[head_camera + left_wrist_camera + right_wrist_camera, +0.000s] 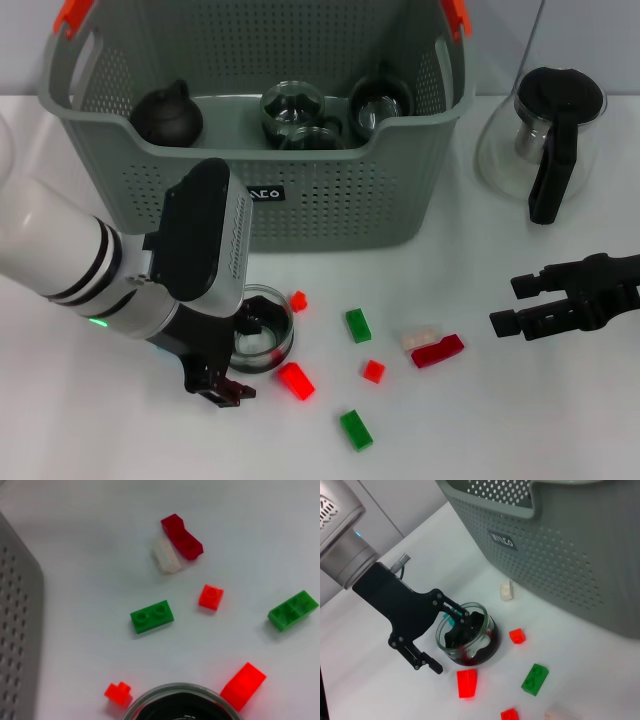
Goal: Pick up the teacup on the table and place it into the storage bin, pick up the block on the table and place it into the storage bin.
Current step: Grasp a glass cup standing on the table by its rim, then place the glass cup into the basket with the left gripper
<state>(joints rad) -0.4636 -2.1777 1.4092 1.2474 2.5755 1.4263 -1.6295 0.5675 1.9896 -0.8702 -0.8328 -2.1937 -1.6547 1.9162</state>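
Note:
My left gripper's fingers straddle the glass cup's rim (pixel 282 348) (pixel 181 686), one inside, one outside. It is time to close, as closing now would catch the cup.
A glass teacup (pixel 264 340) stands on the white table in front of the grey storage bin (pixel 330 205). My left gripper (pixel 238 357) is open and straddles the cup's rim, with one finger inside and one outside. The cup also shows in the left wrist view (pixel 180 702) and the right wrist view (pixel 468 636), where the left gripper (pixel 445 652) is seen around it. Several blocks lie nearby: a bright red block (pixel 295 380) beside the cup, a green block (pixel 358 325) and a dark red block (pixel 438 350). My right gripper (pixel 515 305) is open and empty at the right.
The bin holds a black teapot (pixel 165 115) and glass cups (pixel 290 115). A glass carafe (pixel 545 140) with a black handle stands at the back right. A white block (pixel 420 337), small red blocks (pixel 373 371) and another green block (pixel 355 429) lie scattered.

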